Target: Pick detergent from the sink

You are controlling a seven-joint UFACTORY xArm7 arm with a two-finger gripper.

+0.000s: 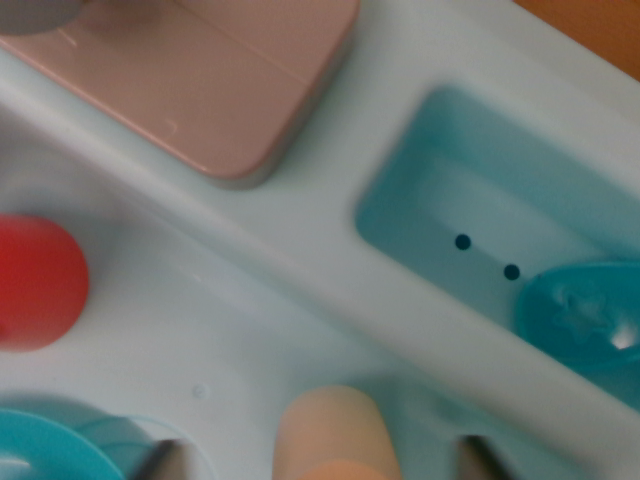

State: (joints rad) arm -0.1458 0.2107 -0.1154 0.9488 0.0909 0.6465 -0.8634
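Observation:
I will next grab the cup by its peach-coloured body (337, 437) with my gripper, and then I will lift the cup out of the pale sink basin (215, 340).
A peach-coloured cup (335, 432) shows at the bottom middle of the wrist view, lying in the pale basin of the toy sink (230, 330). My gripper (322, 462) is open. Only its two dark fingertips (165, 462) peek in at the bottom edge, one on each side of the cup with a gap to it. The cup's lower part is cut off by the frame, and the whole view is blurred.
A red rounded object (35, 285) sits at the left edge and a teal round piece (50, 445) at the bottom left. A pink flat board (200, 80) lies at the top. A teal recess (470, 200) holds a teal object (585, 312). Orange tabletop (595, 25) shows top right.

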